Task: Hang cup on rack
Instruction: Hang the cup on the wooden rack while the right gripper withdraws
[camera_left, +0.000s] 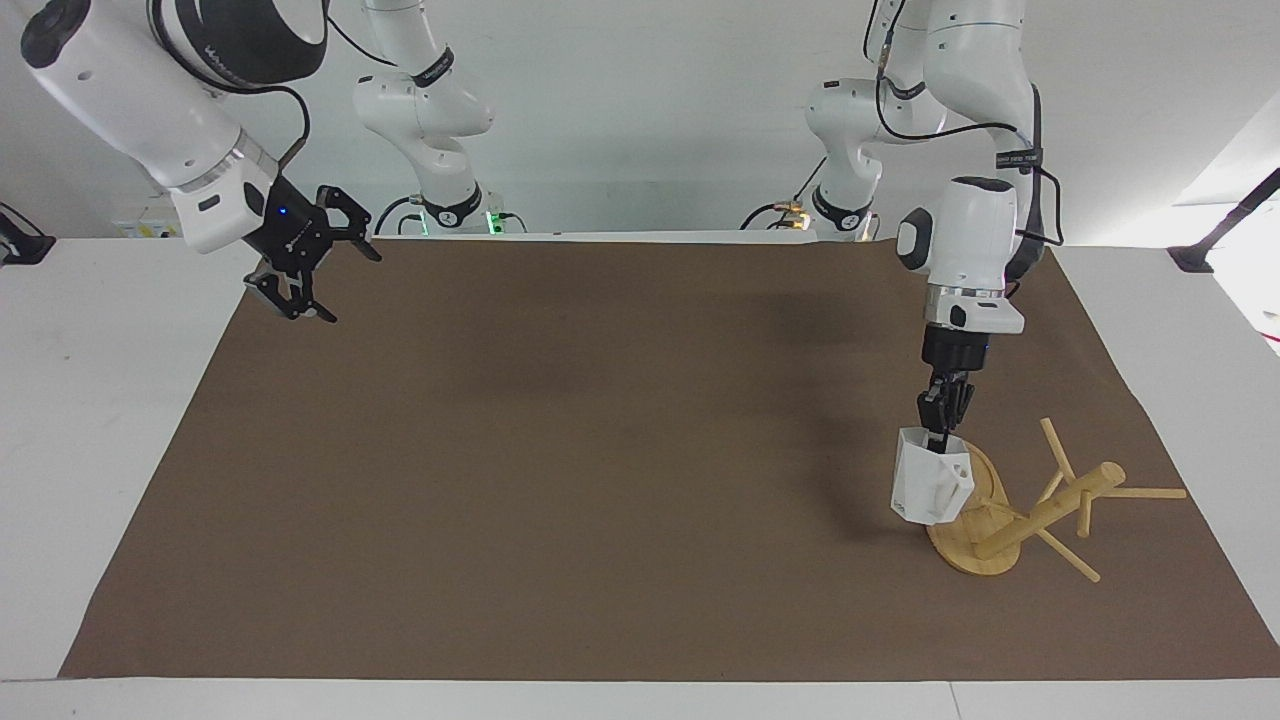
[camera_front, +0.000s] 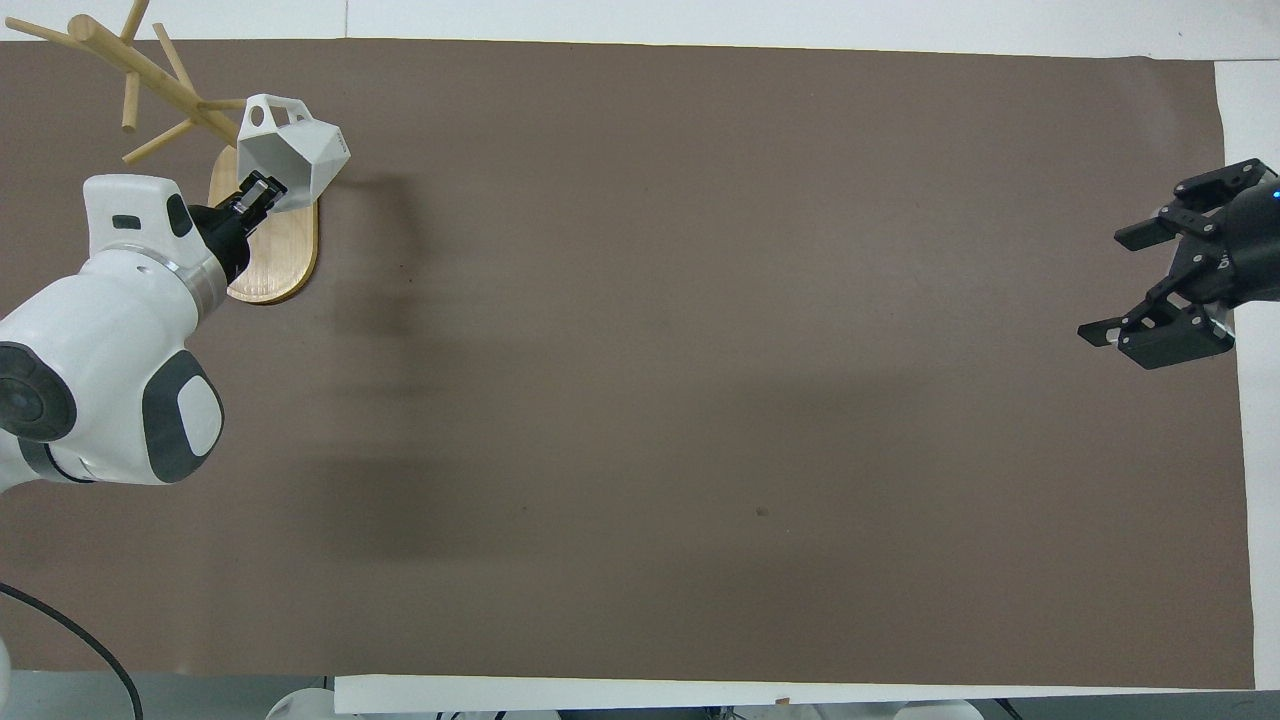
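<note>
The left gripper needs to stay closed on the cup and move about 6 cm across, toward the rack's thick post, and about 1 cm down until the cup's handle loops over the peg, as the white handle (camera_front: 280, 103) is just beyond the peg's tip (camera_front: 241, 104). Only then will it be time to let go.
The white faceted cup (camera_left: 930, 487) hangs from my left gripper (camera_left: 941, 422), which is shut on its rim from above. The cup is over the oval base (camera_left: 985, 545) of the bamboo rack, its handle turned toward the rack's post (camera_left: 1050, 510). The rack lies tipped over near the left arm's end of the table, its post slanting low and its pegs (camera_left: 1140, 492) sticking out over the mat. In the overhead view the cup (camera_front: 295, 160) covers the farther part of the base (camera_front: 280, 255), next to the left gripper (camera_front: 258, 192). My right gripper (camera_left: 300, 275) is open and empty, raised over the mat's corner at the right arm's end.
A brown mat (camera_left: 600, 480) covers most of the white table (camera_left: 100, 400). The right gripper (camera_front: 1165, 290) shows at the mat's edge in the overhead view. Nothing else lies on the mat.
</note>
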